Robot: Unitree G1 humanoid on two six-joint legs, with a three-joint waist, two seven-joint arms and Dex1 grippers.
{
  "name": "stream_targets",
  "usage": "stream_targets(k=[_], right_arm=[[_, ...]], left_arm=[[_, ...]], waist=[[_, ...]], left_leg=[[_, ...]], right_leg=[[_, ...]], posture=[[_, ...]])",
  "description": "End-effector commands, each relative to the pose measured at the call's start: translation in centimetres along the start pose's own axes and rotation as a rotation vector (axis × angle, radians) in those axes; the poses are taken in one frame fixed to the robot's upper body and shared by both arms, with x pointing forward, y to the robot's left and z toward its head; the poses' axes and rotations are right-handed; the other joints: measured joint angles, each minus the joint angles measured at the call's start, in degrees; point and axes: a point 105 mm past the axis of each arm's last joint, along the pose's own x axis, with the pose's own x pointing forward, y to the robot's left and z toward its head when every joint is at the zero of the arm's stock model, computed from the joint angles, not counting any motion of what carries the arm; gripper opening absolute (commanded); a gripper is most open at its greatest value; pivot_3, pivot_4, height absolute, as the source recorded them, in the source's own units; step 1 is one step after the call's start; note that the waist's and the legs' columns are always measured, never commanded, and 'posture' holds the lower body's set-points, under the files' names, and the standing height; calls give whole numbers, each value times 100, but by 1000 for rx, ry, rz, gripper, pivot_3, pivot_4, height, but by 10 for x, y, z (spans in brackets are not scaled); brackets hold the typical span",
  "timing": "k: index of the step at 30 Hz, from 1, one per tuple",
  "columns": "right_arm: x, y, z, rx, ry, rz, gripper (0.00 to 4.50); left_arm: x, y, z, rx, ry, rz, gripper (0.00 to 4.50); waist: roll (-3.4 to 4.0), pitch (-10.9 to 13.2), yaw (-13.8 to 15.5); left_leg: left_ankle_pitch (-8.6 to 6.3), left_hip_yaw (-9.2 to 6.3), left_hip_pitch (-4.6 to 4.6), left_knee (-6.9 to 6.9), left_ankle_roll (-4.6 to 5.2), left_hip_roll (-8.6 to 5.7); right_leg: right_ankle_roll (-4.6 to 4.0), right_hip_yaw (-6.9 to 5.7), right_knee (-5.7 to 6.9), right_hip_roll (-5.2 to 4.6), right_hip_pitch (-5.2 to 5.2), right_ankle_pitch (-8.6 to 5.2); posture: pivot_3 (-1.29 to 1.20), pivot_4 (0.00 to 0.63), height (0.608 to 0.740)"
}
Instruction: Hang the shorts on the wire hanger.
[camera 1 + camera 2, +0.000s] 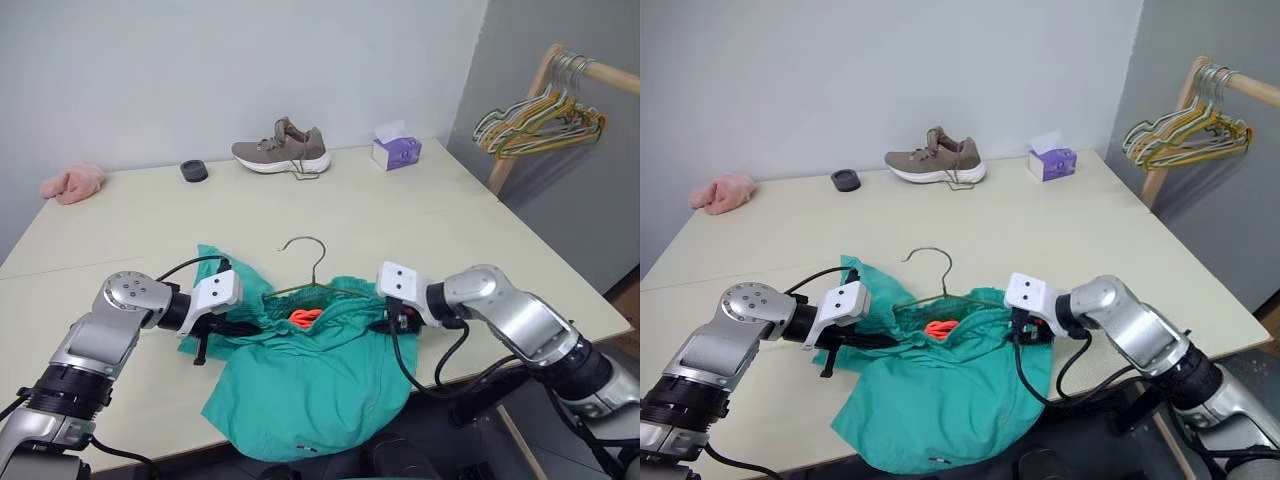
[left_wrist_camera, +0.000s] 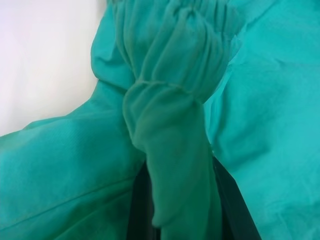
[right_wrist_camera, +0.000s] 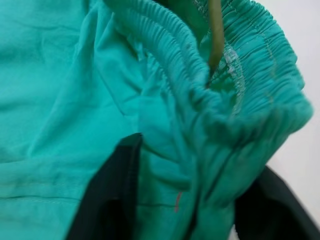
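My right gripper pinches the shorts (image 1: pixel 300 385) by the bunched end of the waistband (image 1: pixel 377 312) next, which stands up as a fold.
The teal-green shorts (image 1: pixel 300 385) lie at the table's front edge, one leg hanging over it and the other lying out to the left on the table. The wire hanger (image 1: pixel 311 250) sits inside the gathered waistband, with its hook sticking out towards the back and the orange drawstring (image 1: pixel 305 317) just below it. My left gripper (image 1: pixel 240 327) is shut on the waistband's left end, and the bunched fabric (image 2: pixel 170 100) runs between its fingers. My right gripper (image 1: pixel 392 322) is at the waistband's right end. Its black fingers (image 3: pixel 115 195) stand apart with the elastic band between them, and the hanger's wire (image 3: pixel 216 35) shows inside the band.
On the pale table (image 1: pixel 420 220) at the back stand a brown shoe (image 1: pixel 282 150), a purple tissue box (image 1: pixel 396 150), a small black round thing (image 1: pixel 194 170) and a pink fuzzy cloth (image 1: pixel 72 184). A wooden rack with bunched hangers (image 1: pixel 540 120) stands to the right, beyond the table.
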Motion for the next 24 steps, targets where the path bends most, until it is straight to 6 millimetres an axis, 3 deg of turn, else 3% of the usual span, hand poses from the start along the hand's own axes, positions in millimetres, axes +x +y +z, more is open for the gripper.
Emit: stream_targets(k=[1,4,8,10,14,19,24], right_arm=[[1,-4,10,-65,-8,19,1049],[1,-4,10,-72,-11,30,25],[-2,-4,11,-72,-25,35,25],[-5,-5,11,-62,-30,32,25],[-14,-3,7,-13,-41,26,0],[-27,-4,-6,119,-51,-27,0],[-38,-5,-25,279,-51,-111,0]], left_arm=[[-6,-1,17,34,-50,7,0],[-6,-1,20,28,-67,18,0],[-6,0,23,15,-96,33,0],[-7,11,22,-5,-116,98,0],[-11,22,20,-32,-147,156,1158],[-32,53,24,-78,-250,369,2682],[-50,68,14,-129,-268,490,2682]], waist=[[1,1,3],[1,0,17],[1,0,62],[1,1,81],[-2,-1,92],[-3,-2,113],[-3,-3,92]], left_leg=[[0,-1,0,0,0,0],[0,-3,0,0,0,1],[0,-2,0,0,0,0],[0,-2,1,0,0,0],[0,-6,1,2,0,1],[0,-9,0,8,0,-2],[0,-14,1,5,-1,-1]], right_leg=[[0,-1,0,0,0,0],[0,-3,1,0,-1,0],[0,-3,1,-1,-1,0],[-1,-3,1,-1,-1,0],[-1,-7,2,-2,0,0],[0,-10,2,-6,5,1],[-1,-17,4,-6,5,1]], posture=[[-230,0,740],[-221,0,740],[-221,0,740],[-229,0,740],[-238,0,740],[-245,0,740],[-248,0,740]])
